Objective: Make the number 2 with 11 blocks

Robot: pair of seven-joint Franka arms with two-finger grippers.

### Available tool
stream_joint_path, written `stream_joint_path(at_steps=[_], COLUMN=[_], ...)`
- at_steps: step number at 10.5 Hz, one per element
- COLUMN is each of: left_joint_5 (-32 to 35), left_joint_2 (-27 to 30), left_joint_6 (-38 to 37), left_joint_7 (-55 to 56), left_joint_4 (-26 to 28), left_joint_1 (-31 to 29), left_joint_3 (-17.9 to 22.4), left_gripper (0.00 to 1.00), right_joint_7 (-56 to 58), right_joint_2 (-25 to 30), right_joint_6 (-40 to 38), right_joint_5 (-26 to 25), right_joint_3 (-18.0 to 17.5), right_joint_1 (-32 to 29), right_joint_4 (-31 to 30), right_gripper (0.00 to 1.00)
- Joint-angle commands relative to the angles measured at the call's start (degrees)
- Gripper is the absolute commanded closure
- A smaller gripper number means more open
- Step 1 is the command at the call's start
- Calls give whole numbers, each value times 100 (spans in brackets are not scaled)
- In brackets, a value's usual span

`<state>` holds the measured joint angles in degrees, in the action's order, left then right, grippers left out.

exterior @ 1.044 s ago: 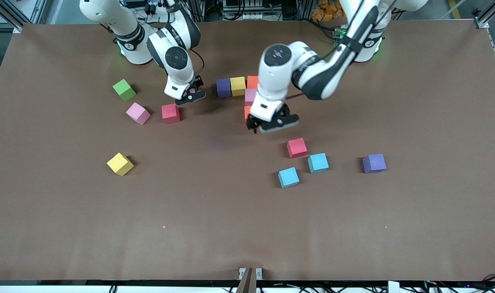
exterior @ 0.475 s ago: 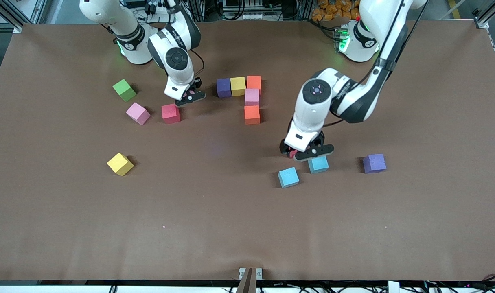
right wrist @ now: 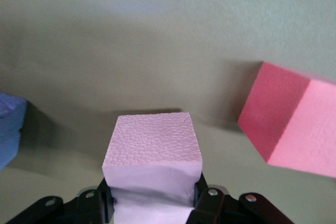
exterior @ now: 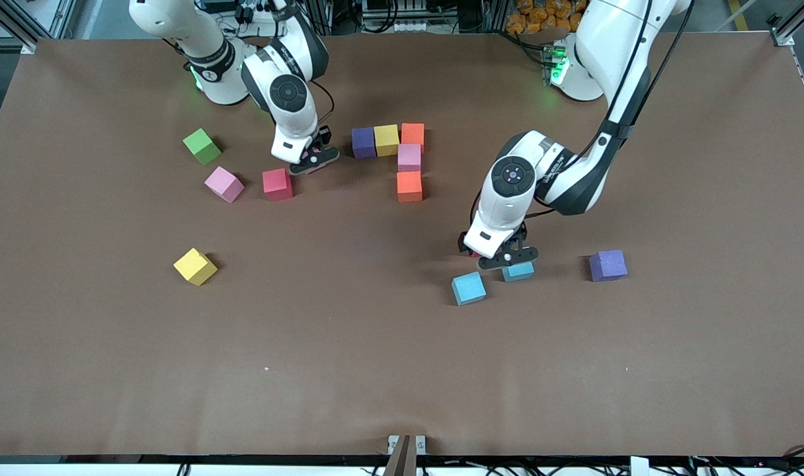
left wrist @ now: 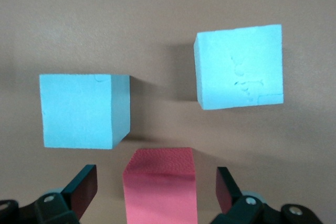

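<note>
I need to lower my left gripper before I close it on the red block, because its fingers are above the red block (exterior: 475, 254) (left wrist: 160, 192), over either side of it.
My right gripper (exterior: 313, 158) is shut on a pink block (right wrist: 152, 156), low at the table beside a red block (exterior: 277, 184). A row of purple (exterior: 363, 142), yellow (exterior: 387, 139) and orange (exterior: 412, 134) blocks has a pink block (exterior: 409, 157) and an orange block (exterior: 409, 186) running from its orange end toward the front camera. My left gripper (left wrist: 156, 182) is open, its fingers on either side of another red block (left wrist: 160, 187), close to two light blue blocks (exterior: 469, 288) (exterior: 519, 270). That red block is almost hidden in the front view.
A loose pink block (exterior: 224, 184), a green cube (exterior: 201, 146) and a yellow block (exterior: 195, 266) lie toward the right arm's end. A second purple block (exterior: 607, 265) lies toward the left arm's end of the brown table (exterior: 349, 370).
My right gripper has shut on the pink block. My left arm swung from beside the row down over the red block near the light blue ones, staying open.
</note>
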<state>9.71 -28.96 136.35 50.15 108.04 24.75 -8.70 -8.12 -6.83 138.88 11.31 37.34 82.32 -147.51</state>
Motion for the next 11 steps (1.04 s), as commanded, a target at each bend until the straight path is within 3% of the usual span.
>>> stream_joint_path(at_steps=[1,5,6,7,8,9,10,11], left_joint_5=[-214,-382,-382,-382,-382,-382,-382,-434], left_joint_2=[-83,-241,-276,-311,-303,-294,-268,-224], left_joint_6=[-73,-73,-73,-73,-73,-73,-73,-73], left_joint_7=[-155,-111,-111,-111,-102,-111,-93,63], left_joint_4=[-99,-55,-64,-73,-90,-90,-99,-125], left_joint_1=[74,127,127,127,136,145,145,136], left_joint_3=[44,53,53,53,44,44,44,44], left_gripper=[0,0,11,29,58,79,91,92], right_joint_7=[416,1319,1365,1479,1671,1943,2285,2593], right_joint_2=[147,33,-28,-159,-361,-572,-783,-985], right_joint_6=[-185,-686,-687,-687,-696,-730,-739,-748], right_joint_5=[126,12,-136,-442,-663,-682,-683,-683], right_joint_3=[54,54,46,37,28,11,10,10], right_joint_1=[-41,-23,-23,-6,29,38,38,38], right_joint_4=[186,925,1048,1223,1469,1662,1891,2119], right_gripper=[100,100,100,100,100,100,100,100])
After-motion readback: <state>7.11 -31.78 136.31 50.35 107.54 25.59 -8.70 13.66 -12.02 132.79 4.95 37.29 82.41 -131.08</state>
